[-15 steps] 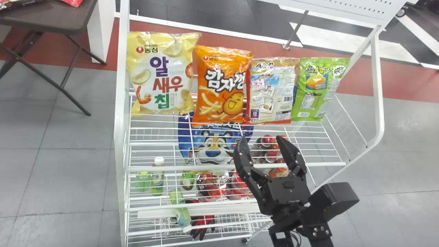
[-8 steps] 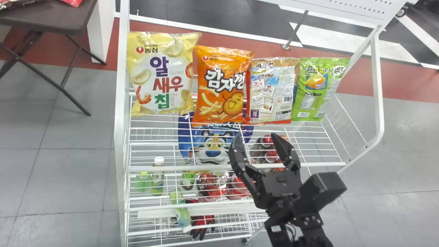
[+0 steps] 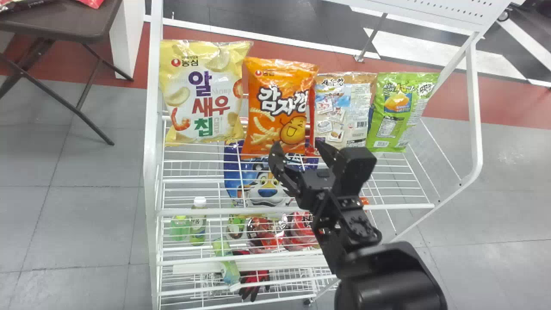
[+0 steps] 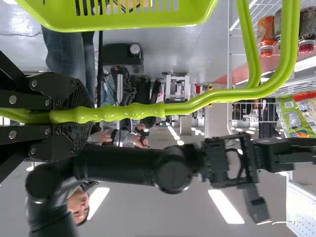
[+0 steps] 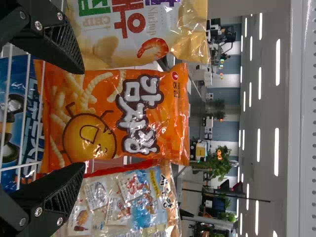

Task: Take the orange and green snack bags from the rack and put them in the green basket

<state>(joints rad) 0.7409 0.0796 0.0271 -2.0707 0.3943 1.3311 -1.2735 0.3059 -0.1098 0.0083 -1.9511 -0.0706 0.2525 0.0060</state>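
Note:
The right gripper grips the orange snack bag by its potato-face front [image 3: 293,130] below the white lettering [image 3: 281,100] next, to put the bag in the green basket.
In the head view my right gripper [image 3: 300,148] stands open at the lower edge of the orange snack bag [image 3: 277,107], which leans upright on the white rack [image 3: 295,210]. The green snack bag [image 3: 398,112] stands at the row's right end. The right wrist view has the orange bag [image 5: 118,116] beyond the gap between the right gripper's [image 5: 81,118] spread fingers, with nothing held. In the left wrist view my left gripper [image 4: 81,114] is shut on the handle of the green basket [image 4: 123,17].
A yellow snack bag [image 3: 202,90] stands left of the orange one, a beige bag [image 3: 342,112] right of it. Bottles [image 3: 198,224] and other packs are on the shelf below. The rack's side posts [image 3: 150,172] rise at both ends.
My right gripper has moved up and left in the head view, from over the lower shelf to the orange bag's bottom edge, its fingers still apart. The bags have stayed put.

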